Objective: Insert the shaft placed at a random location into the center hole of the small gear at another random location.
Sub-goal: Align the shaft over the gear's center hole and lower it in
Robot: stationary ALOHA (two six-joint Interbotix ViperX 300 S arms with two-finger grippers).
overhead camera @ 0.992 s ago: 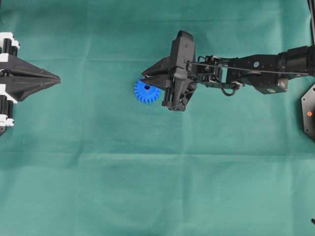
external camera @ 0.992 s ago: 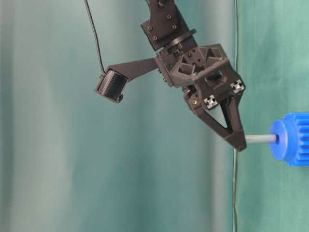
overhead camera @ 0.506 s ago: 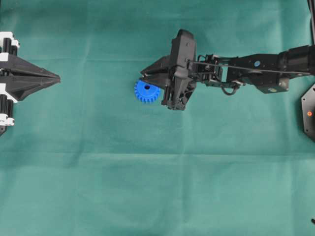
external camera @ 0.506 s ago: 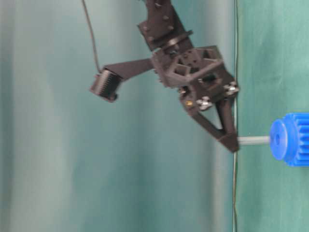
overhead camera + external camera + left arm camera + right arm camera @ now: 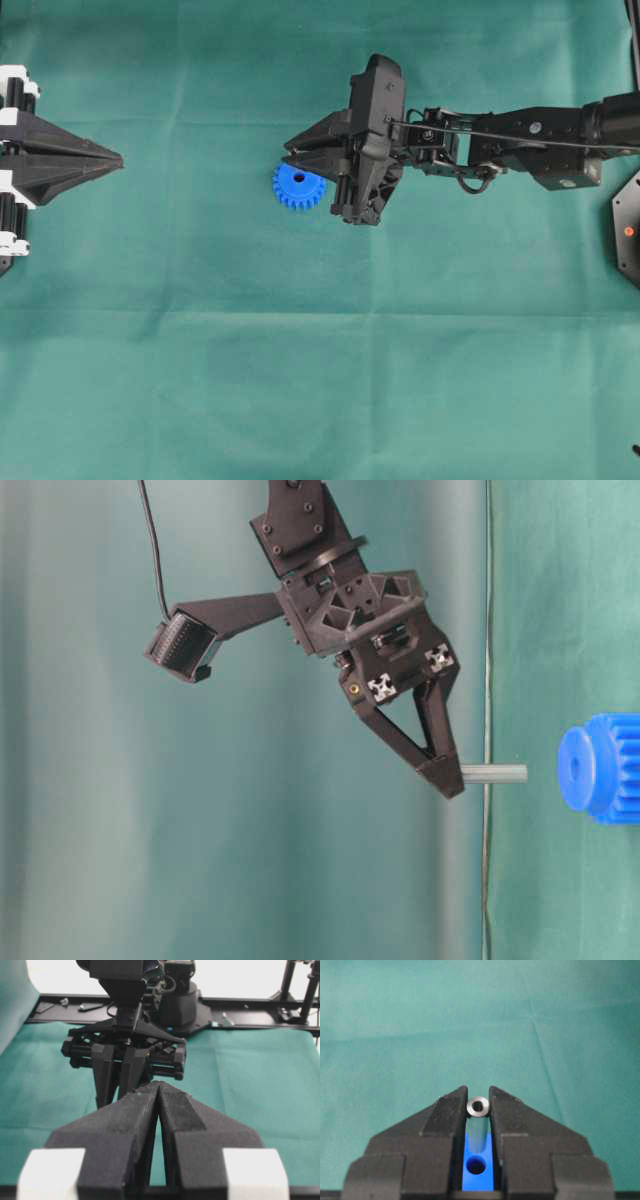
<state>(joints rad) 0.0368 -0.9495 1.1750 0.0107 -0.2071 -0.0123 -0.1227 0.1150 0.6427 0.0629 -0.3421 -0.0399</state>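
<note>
I should bring the shaft's lower end down into the gear's dark center hole (image 5: 476, 1164) before my right gripper lets go of the shaft, because that end is above the hole in the right wrist view.
The blue small gear (image 5: 298, 187) lies flat on the green cloth. Its center hole (image 5: 476, 1165) is open and dark. My right gripper (image 5: 290, 157) hangs above the gear and is shut on the shaft (image 5: 495, 773), a short silvery pin. In the table-level view the gripper (image 5: 445, 778) holds the shaft pointing at the gear's hub (image 5: 578, 768), with a clear gap between pin tip and hub. In the right wrist view the shaft (image 5: 478, 1106) sits between the fingertips, above the hole. My left gripper (image 5: 115, 158) is shut and empty at the far left.
The green cloth (image 5: 320, 350) covers the whole table. The right arm (image 5: 520, 140) stretches in from the right edge. The left wrist view shows the shut left gripper (image 5: 159, 1085) facing the right gripper (image 5: 122, 1067) across the cloth.
The shaft's tip touched the gear's hub at the hole before. My right gripper has drawn back from the gear with the shaft, leaving a gap. The left arm has not moved.
</note>
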